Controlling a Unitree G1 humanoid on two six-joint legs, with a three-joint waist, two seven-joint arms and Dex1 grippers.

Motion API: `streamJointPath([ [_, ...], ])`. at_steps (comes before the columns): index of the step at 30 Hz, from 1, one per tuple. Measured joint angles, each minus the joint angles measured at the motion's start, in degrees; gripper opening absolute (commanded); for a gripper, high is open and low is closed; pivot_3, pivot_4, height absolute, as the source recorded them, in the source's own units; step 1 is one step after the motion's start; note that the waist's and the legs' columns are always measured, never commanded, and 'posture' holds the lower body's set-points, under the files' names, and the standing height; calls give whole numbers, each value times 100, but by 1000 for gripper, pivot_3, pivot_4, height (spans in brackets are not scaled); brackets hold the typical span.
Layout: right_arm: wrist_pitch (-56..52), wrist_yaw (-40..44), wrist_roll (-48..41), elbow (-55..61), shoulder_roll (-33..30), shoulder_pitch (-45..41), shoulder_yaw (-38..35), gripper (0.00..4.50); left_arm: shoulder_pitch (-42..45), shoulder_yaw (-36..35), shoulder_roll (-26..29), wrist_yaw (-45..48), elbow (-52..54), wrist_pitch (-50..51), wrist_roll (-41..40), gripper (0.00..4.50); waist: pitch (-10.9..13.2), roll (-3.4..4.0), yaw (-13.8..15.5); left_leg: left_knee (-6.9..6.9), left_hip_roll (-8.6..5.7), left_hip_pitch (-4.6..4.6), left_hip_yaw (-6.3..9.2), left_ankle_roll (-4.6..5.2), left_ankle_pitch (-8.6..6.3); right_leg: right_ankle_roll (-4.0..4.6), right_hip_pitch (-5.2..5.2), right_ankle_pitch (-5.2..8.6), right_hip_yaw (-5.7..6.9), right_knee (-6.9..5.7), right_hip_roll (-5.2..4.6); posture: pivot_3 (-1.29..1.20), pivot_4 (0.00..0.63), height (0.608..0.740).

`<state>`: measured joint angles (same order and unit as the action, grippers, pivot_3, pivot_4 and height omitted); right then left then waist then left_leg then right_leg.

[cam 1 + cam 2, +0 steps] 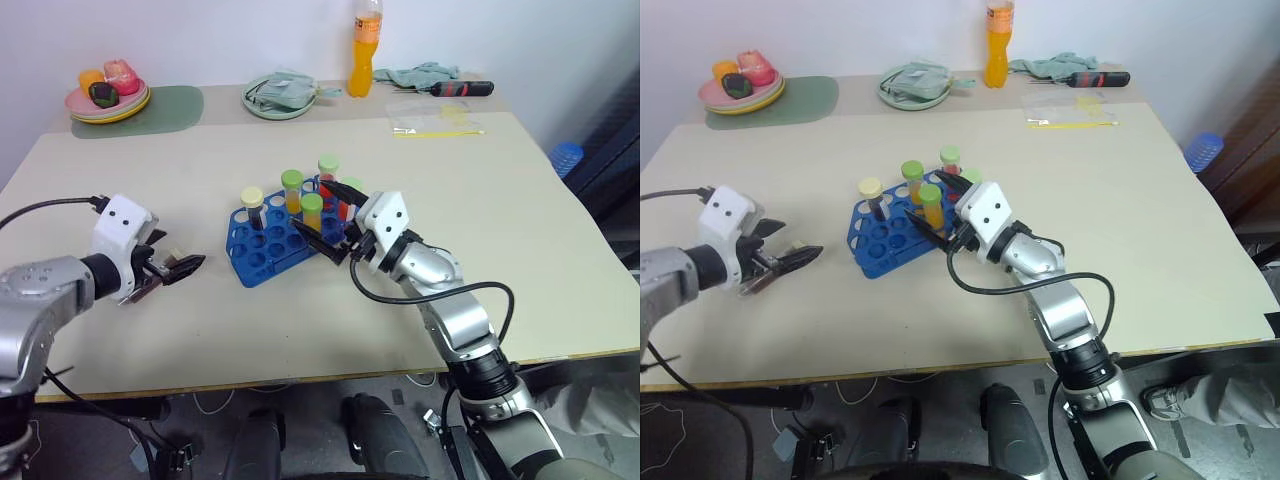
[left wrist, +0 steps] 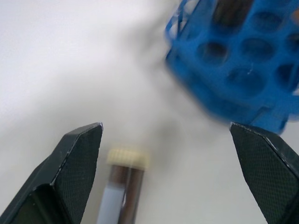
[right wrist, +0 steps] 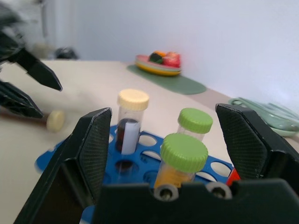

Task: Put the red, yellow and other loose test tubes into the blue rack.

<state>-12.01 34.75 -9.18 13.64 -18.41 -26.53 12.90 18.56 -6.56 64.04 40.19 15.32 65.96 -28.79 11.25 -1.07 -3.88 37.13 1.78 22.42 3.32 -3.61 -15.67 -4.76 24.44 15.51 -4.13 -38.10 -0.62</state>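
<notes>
My left gripper is still above the loose cream-capped tube [image 2: 122, 191] on the tabletop. It needs to move about 4 cm across, toward the tube, and lower its fingers about 3 cm before it closes, because they would miss the tube if it closed now.
The blue rack [image 1: 262, 255] stands mid-table, holding a yellow-capped tube [image 1: 252, 198] and four green-capped tubes [image 1: 291, 181]. My right gripper [image 1: 320, 206] is open at the rack's right side. Its fingers [image 3: 93, 149] stand either side of the nearest green-capped tube [image 3: 183, 156], which is upright in the rack and not touched. Something red [image 1: 345, 208] shows in the rack behind that gripper. A loose dark tube with a cream cap [image 2: 125, 179] lies on the table left of the rack. My left gripper [image 2: 164, 128] is open over it, one finger on each side.
At the back are a plate of toy food [image 1: 108, 100] on a green mat, a bowl with a cloth [image 1: 280, 97], an orange bottle [image 1: 365, 45], a screwdriver [image 1: 462, 88] and a plastic bag [image 1: 430, 115]. Bare tabletop lies in front of the rack.
</notes>
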Motion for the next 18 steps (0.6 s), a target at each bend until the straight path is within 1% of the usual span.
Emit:
streamJointPath([
  [2,-212,400,-183,280,-397,28,-13,3929,535,613,397,415,-416,209,79,4500,-1,-2,1,0,1,1,0,0,0,0,0,0,1,1,0,0,150,740],
  [4,-387,715,-341,516,-588,63,3,3929,925,1164,538,801,-753,155,255,4500,-1,-2,-7,0,2,0,-2,0,0,1,1,1,0,1,2,0,150,740],
  [5,-433,824,-371,603,-647,82,29,3929,1050,1373,548,939,-883,71,341,4500,-1,-2,-13,-1,3,0,-2,0,0,2,2,2,0,1,4,0,150,740],
  [7,-530,1079,-469,825,-845,169,94,3929,1520,2066,549,1348,-1432,-218,711,4500,-1,-3,4,0,2,1,0,0,0,5,2,4,3,-1,6,0,150,740],
  [9,-606,1191,-515,940,-899,239,148,3929,1844,2534,543,1670,-1915,-491,1092,4500,-1,-3,-3,2,2,2,-2,0,0,5,3,4,2,-1,6,0,150,740],
  [12,-689,1217,-523,992,-911,303,172,3929,2227,3009,376,2015,-2460,-773,1555,4500,-1,-3,12,2,2,4,-2,0,0,5,3,4,2,0,5,0,150,740],
  [15,-778,1164,-521,1095,-899,334,186,3970,2437,3338,82,2295,-2866,-952,1931,3665,-2,-3,41,6,2,7,-1,0,0,4,3,4,2,-1,4,0,150,740],
  [16,-796,1151,-521,1120,-895,336,191,3970,2515,3392,69,2374,-2931,-1013,2037,3126,-3,-5,46,7,2,6,-1,0,0,4,3,4,2,-1,4,0,150,740],
  [17,-816,1131,-521,1147,-893,340,191,3970,2541,3431,63,2439,-2979,-1050,2117,2681,-3,-5,43,7,2,6,-2,0,0,4,3,4,1,-1,4,0,150,740],
  [18,-842,1113,-520,1151,-895,350,191,3970,2548,3442,44,2508,-3023,-1080,2191,2044,-3,-5,42,7,2,5,-1,1,0,4,3,4,1,-2,4,0,150,740],
])
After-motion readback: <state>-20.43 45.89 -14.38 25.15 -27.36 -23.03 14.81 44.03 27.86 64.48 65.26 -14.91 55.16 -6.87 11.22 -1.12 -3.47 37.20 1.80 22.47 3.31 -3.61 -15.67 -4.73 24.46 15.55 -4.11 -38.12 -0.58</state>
